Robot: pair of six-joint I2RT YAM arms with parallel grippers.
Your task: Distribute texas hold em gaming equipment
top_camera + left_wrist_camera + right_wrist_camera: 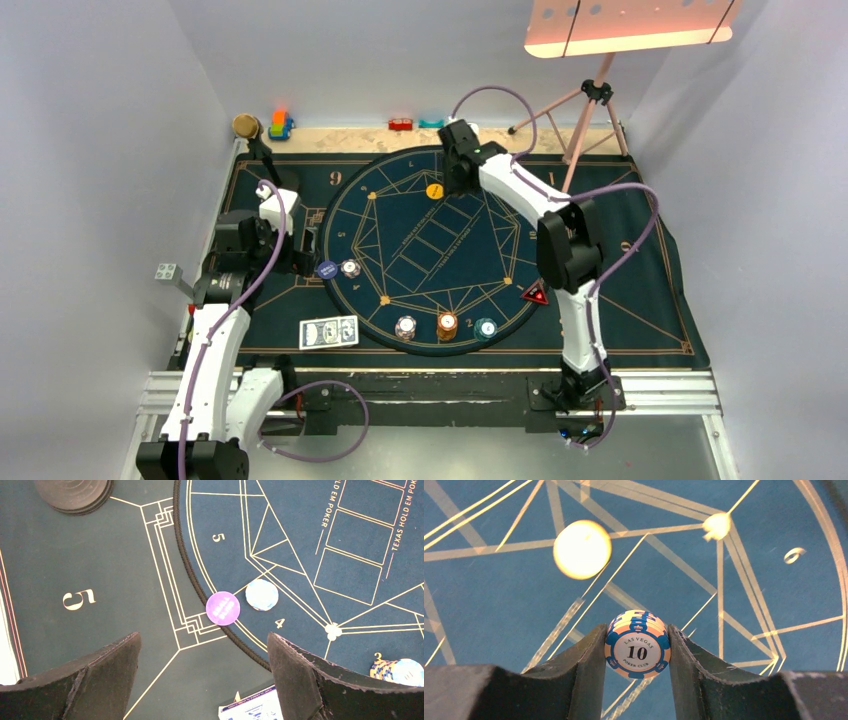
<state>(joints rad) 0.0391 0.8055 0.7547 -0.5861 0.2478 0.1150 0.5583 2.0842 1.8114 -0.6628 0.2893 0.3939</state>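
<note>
The robot's right gripper should keep holding the chips for now, and should first lower them about 7 cm and move about 4 cm outward. The chips are above the felt and would drop short of their spot beside the yellow disc [434, 190] if the gripper opened now.
My right gripper [460, 183] is at the far side of the round blue mat, shut on a small stack of orange-and-blue "10" poker chips [637, 647] held above the felt. The yellow disc [434, 190] lies just left of it and also shows in the right wrist view [582, 549]. My left gripper [205, 655] is open and empty over the dark mat. Ahead of it lie the dark-blue disc [223, 608] and a white chip [261, 594]. Blue-backed cards [329, 331] lie at the near left. White [405, 327], orange-brown [447, 325] and teal [486, 327] chip stacks and the red triangular marker [536, 294] sit along the near rim.
A gold-headed microphone [246, 126] on a round black base [75, 495] stands at the far left. Toy blocks [281, 124] lie along the back edge. A pink tripod stand [585, 120] rises at the back right, next to the right arm.
</note>
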